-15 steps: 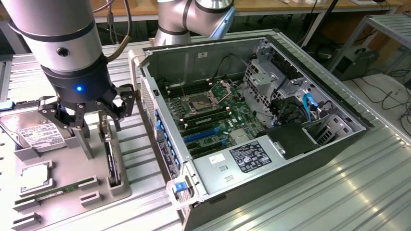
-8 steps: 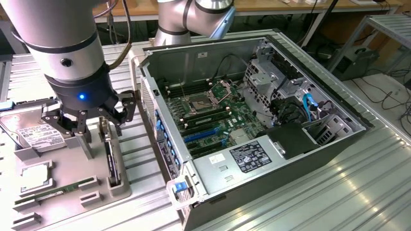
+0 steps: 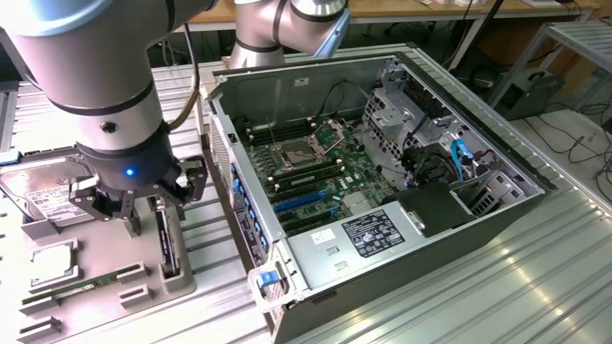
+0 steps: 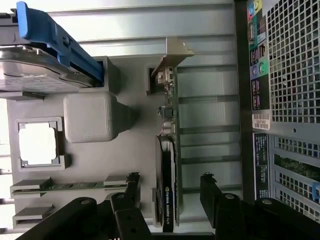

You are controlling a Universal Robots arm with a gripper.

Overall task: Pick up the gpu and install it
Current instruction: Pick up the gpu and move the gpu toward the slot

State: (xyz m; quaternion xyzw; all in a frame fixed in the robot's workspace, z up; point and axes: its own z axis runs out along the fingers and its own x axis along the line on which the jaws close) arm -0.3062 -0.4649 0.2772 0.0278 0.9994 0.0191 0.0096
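Next, my gripper picks up the GPU by its black shroud (image 3: 168, 245), where two flat sides face the fingers, since bare components jut out near the GPU's bracket.
The gpu (image 4: 168, 165) is a thin black card standing on its long edge in a slot of the grey holder tray (image 4: 127, 145), its silvery bracket (image 4: 172, 54) at the far end. In the exterior view the gpu (image 3: 170, 247) stands at the tray's edge nearest the computer case. My gripper (image 4: 170, 189) hangs just above the card, open, with one black finger (image 4: 132, 186) on each side of it and a gap to the card on both sides. From outside, the gripper (image 3: 145, 217) shows low over the tray (image 3: 105, 301).
The tray also holds a silver hard drive (image 3: 39, 192), a square processor (image 3: 54, 262) and a green memory stick (image 3: 88, 284). The open computer case (image 3: 432, 80) lies at the exterior view's right, motherboard (image 3: 316, 168) with blue slots (image 3: 301, 202) exposed. Ribbed metal table (image 3: 497, 287) below.
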